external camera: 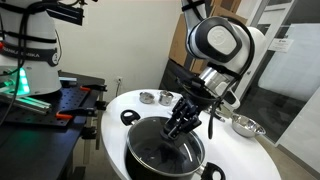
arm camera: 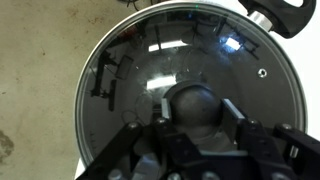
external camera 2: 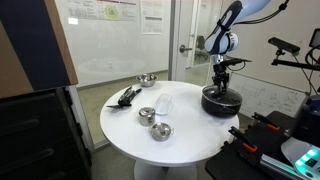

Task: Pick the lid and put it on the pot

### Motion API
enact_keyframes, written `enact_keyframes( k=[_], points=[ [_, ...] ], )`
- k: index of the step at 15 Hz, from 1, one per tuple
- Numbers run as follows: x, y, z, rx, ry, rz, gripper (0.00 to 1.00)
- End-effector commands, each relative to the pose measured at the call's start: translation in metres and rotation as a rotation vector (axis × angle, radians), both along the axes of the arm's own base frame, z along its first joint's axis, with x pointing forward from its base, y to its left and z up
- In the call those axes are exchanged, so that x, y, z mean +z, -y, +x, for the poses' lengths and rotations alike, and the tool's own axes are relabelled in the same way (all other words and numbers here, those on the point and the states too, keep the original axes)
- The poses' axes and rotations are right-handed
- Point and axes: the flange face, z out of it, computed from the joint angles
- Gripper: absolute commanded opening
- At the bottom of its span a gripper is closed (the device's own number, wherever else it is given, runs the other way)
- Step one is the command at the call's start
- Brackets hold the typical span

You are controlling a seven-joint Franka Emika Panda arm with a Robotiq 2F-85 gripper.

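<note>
The clear glass lid (external camera: 160, 148) lies level at the pot's rim, directly over the pot, so it is time for my gripper to open now.
The clear glass lid (arm camera: 150, 60) with its thin metal rim fills the wrist view; the pot's dark inside shows through it. The gripper (arm camera: 195, 112) has a finger on each side of the lid's dark centre knob and is shut on it. In both exterior views the gripper (external camera: 183, 125) (external camera 2: 221, 88) reaches down over the large black pot (external camera: 135, 165) (external camera 2: 220, 105), with the lid (external camera: 160, 148) level at the pot's rim. One black loop handle of the pot (arm camera: 282, 12) shows at the top right of the wrist view.
The pot stands near the edge of a round white table (external camera 2: 180, 145). On the table are a shiny steel bowl (external camera: 246, 126) (external camera 2: 146, 80), two little metal cups (external camera 2: 147, 115) (external camera 2: 160, 131) and a black utensil (external camera 2: 125, 96). A glass wall stands behind it.
</note>
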Motion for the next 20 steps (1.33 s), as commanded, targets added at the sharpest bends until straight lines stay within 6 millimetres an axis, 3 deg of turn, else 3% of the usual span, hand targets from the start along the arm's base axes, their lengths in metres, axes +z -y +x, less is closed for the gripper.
enact_keyframes(
  k=[1,9,10,11,14,20],
  points=[
    [0.005,-0.006,0.004,-0.005,-0.014,0.000,0.26],
    [0.003,-0.011,0.003,0.011,-0.017,-0.004,0.26],
    [0.002,-0.011,0.004,0.011,-0.019,-0.005,0.76],
    [0.002,-0.012,0.004,0.013,-0.020,-0.005,0.77],
    [0.001,-0.015,0.005,0.017,-0.020,-0.003,0.98],
    [0.000,-0.017,0.006,0.020,-0.023,-0.002,1.00]
  ],
)
